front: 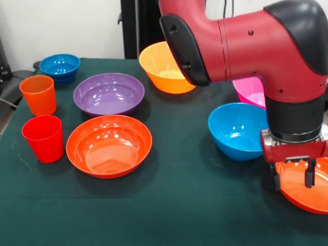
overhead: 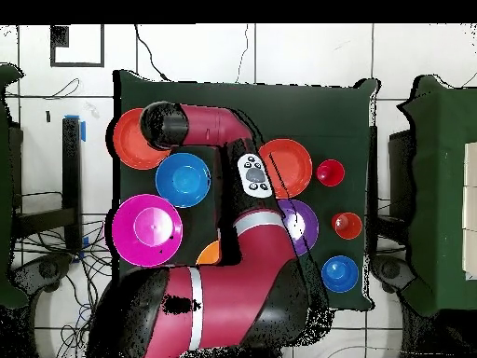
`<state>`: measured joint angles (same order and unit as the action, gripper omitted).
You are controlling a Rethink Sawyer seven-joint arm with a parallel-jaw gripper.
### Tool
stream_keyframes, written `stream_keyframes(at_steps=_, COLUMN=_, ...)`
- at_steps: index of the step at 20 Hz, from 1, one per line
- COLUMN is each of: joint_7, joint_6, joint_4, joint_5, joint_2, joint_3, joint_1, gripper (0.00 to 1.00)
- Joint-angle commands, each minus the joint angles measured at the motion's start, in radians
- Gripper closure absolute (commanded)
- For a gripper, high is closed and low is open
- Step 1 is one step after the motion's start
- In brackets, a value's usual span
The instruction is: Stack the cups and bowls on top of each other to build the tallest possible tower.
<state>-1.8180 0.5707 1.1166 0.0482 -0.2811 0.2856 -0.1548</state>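
My gripper grabs the shallow red-orange bowl by its rim [front: 282,186] now, to nest it in the large pink bowl [front: 248,92] as the tower's next layer.
My gripper [front: 293,185] hangs open at the front view's right edge. Its fingers straddle the near-left rim of a shallow red-orange bowl [front: 307,192], one outside and one inside. In the overhead view the arm's wrist covers part of that bowl [overhead: 129,142]. Beside it sit a blue bowl [front: 238,130] and the large pink bowl [front: 248,92], which is partly hidden by the arm. Left of the arm are a second red-orange bowl [front: 109,146], a purple bowl [front: 108,94], a yellow-orange bowl [front: 164,69], a small blue bowl [front: 60,66], an orange cup [front: 38,95] and a red cup [front: 43,138].
All of this stands on a dark green cloth [front: 179,205]. From above, the pink bowl [overhead: 146,229] lies near the cloth's left edge, and both cups [overhead: 330,172] stand near its right edge. The arm [overhead: 242,270] spans the middle of the table.
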Motion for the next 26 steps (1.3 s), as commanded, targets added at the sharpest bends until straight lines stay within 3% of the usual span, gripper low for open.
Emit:
stream_keyframes(at_steps=1, joint_7=0.141, joint_6=-0.025, joint_4=-0.004, joint_5=0.088, joint_2=0.068, joint_3=0.096, joint_1=-0.029, gripper=0.0)
stream_keyframes(at_steps=18, joint_7=0.168, joint_6=-0.025, joint_4=-0.084, joint_5=0.112, joint_2=0.102, joint_3=0.11, joint_1=-0.03, gripper=0.0)
stream_keyframes(at_steps=19, joint_7=0.17, joint_6=-0.038, joint_4=-0.084, joint_5=0.114, joint_2=0.103, joint_3=0.114, joint_1=-0.032, gripper=1.0)
stream_keyframes(at_steps=26, joint_7=0.139, joint_6=-0.014, joint_4=-0.083, joint_5=0.121, joint_2=0.086, joint_3=0.102, joint_1=-0.018, gripper=1.0)
